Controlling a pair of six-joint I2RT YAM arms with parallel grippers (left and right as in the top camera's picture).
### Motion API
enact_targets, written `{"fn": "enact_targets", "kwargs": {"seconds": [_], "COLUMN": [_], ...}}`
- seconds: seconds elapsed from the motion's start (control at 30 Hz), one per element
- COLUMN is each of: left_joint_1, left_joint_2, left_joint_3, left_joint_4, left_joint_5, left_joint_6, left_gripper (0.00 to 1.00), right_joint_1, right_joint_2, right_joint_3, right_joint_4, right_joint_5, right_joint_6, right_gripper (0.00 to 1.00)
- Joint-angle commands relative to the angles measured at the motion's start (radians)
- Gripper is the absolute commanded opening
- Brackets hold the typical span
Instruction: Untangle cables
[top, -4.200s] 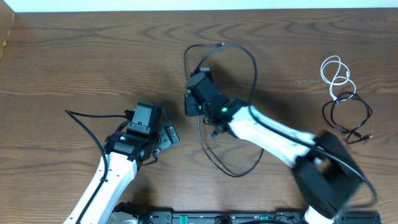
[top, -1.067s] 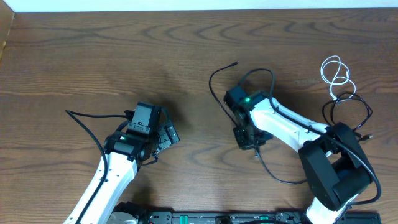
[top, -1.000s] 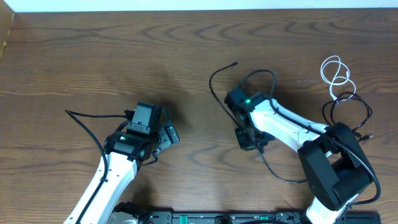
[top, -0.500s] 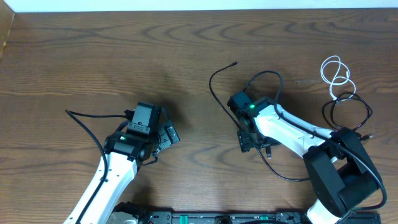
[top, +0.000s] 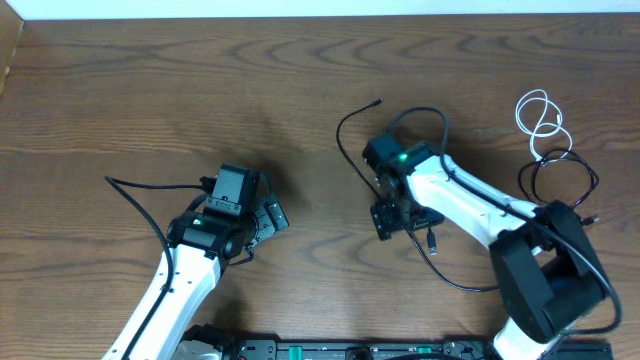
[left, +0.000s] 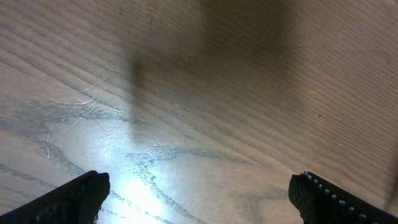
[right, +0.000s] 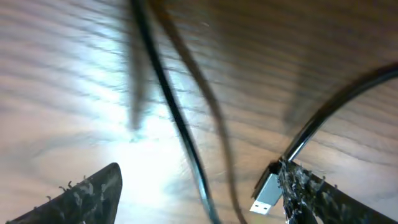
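Note:
I should grab the black cable by its silver USB plug end (top: 432, 242) (right: 268, 190) with my right gripper next and pull that end across the loose part of the cable, to untangle it.
One long black cable (top: 340, 135) curls on the table from a free tip at the upper middle, loops past my right wrist and trails off toward the right arm's base. Its silver USB plug (top: 432, 241) lies just right of my right gripper (top: 402, 220). In the right wrist view that gripper (right: 199, 182) is open, the black cable (right: 163, 93) runs loose between its fingers, and the plug (right: 267, 196) rests by the right finger. A white cable (top: 540, 118) and another black cable (top: 562, 185) lie coiled at the far right. My left gripper (top: 268, 215) is open over bare wood (left: 199, 190).
The left arm's own thick black wire (top: 140, 200) arcs across the table at the left. The table's back edge (top: 320, 14) runs along the top, with a pale strip beyond it. The arms' base rail (top: 350, 350) sits at the front.
My right gripper was shut on the black cable and has opened. The cable's plug end now lies on the table beside it. The left arm has not moved.

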Motion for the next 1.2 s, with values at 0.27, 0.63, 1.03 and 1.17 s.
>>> {"fn": "enact_targets", "kwargs": {"seconds": [0.27,0.63,1.03,1.17], "left_joint_1": [-0.001,-0.001,-0.001,-0.001], "left_joint_2": [-0.005,-0.005,-0.005,-0.005], "left_joint_3": [0.009,0.009,0.009,0.009], "left_joint_4": [-0.003,-0.003,-0.003,-0.003], "left_joint_5": [-0.004,-0.004,-0.003,-0.003], "left_joint_6": [-0.005,-0.005,-0.005,-0.005], "left_gripper": [0.98,0.98,0.98,0.98], "right_joint_1": [-0.13,-0.149,-0.149,-0.149], "right_joint_2": [-0.051,-0.051,-0.051,-0.051], "right_joint_3": [0.016,-0.028,-0.206,-0.26], "right_joint_4": [-0.02,-0.029,0.145,0.227], "right_joint_5": [-0.035,0.021,0.05,-0.028], "right_joint_6": [0.006,0.116,0.193,0.198], "right_gripper": [0.43,0.39,0.17,0.03]}}
